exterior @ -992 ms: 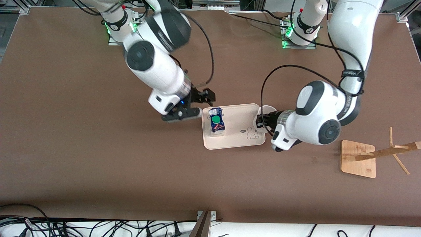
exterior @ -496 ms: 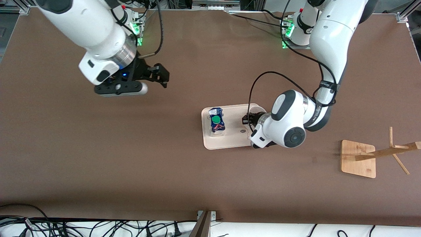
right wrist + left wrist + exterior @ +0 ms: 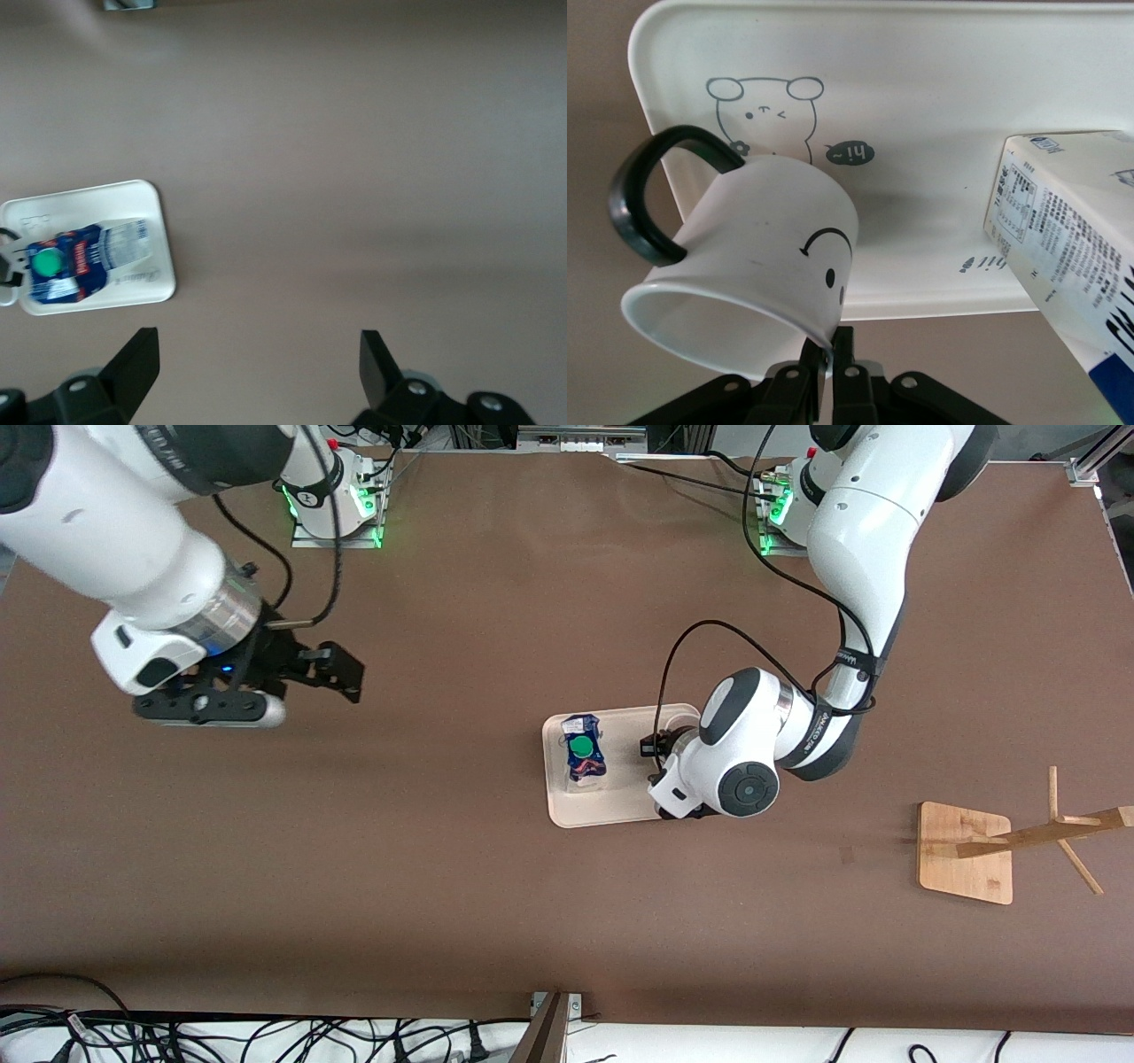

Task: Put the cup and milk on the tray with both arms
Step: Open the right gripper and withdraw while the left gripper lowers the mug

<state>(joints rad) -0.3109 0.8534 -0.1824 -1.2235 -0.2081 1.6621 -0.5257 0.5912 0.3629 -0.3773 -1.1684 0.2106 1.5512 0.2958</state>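
The cup's base [image 3: 799,177] is low over the cream tray, inside the tray's rim, so my left gripper releases the cup next.
The cream tray [image 3: 611,808] lies mid-table. The blue and white milk carton [image 3: 583,755] with a green cap stands on it, at the end toward the right arm. My left gripper [image 3: 654,747] is over the tray's other end, mostly hidden under its wrist, as is the cup. In the left wrist view the left gripper [image 3: 830,363] is shut on the rim of the white smiley cup [image 3: 753,266], held tilted over the tray [image 3: 966,133] beside the milk [image 3: 1072,239]. My right gripper [image 3: 341,673] is open and empty over bare table toward the right arm's end; it also shows in the right wrist view [image 3: 257,354].
A wooden rack with a flat base [image 3: 964,852] stands toward the left arm's end of the table. Cables lie along the table edge nearest the front camera. The right wrist view shows the tray [image 3: 133,288] and milk [image 3: 80,257] from a distance.
My right gripper has moved away from the tray toward its own end of the table, open. My left arm has carried the cup from the tray's edge inward over the tray toward the milk.
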